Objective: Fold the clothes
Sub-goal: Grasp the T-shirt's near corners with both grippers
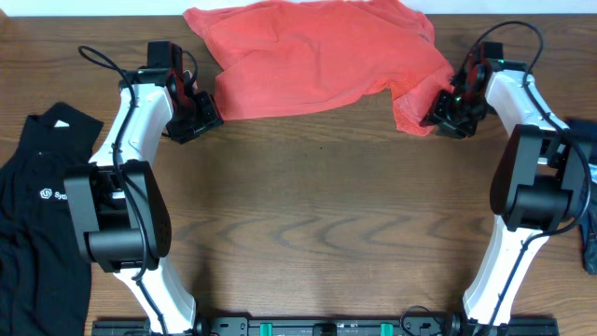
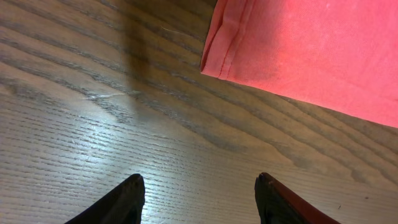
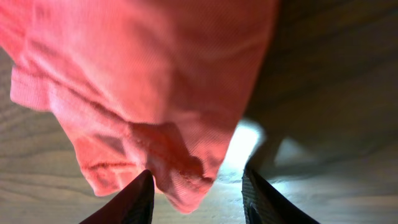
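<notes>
The left gripper next needs to grab the T-shirt by its near hemmed corner, so that it can spread the coral-red T-shirt (image 1: 317,56) flat and fold it.
The coral-red T-shirt (image 1: 317,56) lies bunched along the table's far edge, with no lettering showing. My left gripper (image 1: 210,119) sits just left of the shirt's near-left corner. In the left wrist view it (image 2: 199,182) stands open over bare wood, with the shirt's hemmed corner (image 2: 298,50) ahead and apart from it. My right gripper (image 1: 440,116) is at the shirt's drooping right corner. Its jaws (image 3: 198,177) stand open, and a fold of the red cloth (image 3: 155,93) hangs between them next to the left finger, unpinched. A black shirt (image 1: 37,196) with a small white logo lies at the left edge.
The brown wooden table (image 1: 317,215) stretches between the two arm bases. Dark cloth (image 1: 583,140) lies at the right edge beside the right arm. A black rail (image 1: 317,327) runs along the near edge.
</notes>
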Robot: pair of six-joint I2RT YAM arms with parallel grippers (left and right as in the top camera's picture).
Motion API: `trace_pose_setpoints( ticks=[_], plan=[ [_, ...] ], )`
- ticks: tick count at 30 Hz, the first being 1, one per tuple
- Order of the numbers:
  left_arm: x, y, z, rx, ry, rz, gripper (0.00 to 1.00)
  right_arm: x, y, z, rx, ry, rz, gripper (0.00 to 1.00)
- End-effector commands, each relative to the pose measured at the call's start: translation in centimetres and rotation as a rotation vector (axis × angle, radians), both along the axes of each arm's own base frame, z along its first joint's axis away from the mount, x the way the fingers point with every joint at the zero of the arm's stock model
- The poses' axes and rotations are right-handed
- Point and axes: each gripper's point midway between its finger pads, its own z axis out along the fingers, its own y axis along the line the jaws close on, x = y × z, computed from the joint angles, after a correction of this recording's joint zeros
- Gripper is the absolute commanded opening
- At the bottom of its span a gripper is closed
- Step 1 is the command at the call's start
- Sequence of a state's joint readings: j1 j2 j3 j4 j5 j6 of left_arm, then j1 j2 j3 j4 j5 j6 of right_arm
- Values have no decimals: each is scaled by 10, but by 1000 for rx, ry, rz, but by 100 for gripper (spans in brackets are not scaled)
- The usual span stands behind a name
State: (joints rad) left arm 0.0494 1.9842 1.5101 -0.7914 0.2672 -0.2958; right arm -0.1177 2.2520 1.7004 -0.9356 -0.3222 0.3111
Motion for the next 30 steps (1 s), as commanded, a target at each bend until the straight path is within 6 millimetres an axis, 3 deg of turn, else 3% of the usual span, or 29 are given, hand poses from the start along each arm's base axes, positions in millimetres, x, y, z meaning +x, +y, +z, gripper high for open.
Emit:
trace_pose_setpoints(
  ticks=[1,9,13,17,18,22,26,30],
  plan=[
    [1,-3,4,-15,-8,3,59,4,-4,6,-5,-18,-25,45],
    [1,-7,4,-14,-12,-7,60,20,2,1,-11,-80,-8,41],
    [1,-15,4,-14,-11,-26,60,22,10,-9,-10,-72,-5,26],
    [0,-23,4,-14,-11,-45,60,21,18,-22,-8,-51,11,19],
    [0,-24,4,-14,-10,-48,65,19,21,-25,-6,-43,17,16],
    [0,-25,1,-8,-7,-50,68,12,29,-38,-5,-6,37,1],
    [2,-25,-14,-5,15,-41,72,11,31,-41,-5,2,42,1],
    [3,-25,-47,-10,70,-22,72,9,30,-41,-5,8,47,1]
  ],
)
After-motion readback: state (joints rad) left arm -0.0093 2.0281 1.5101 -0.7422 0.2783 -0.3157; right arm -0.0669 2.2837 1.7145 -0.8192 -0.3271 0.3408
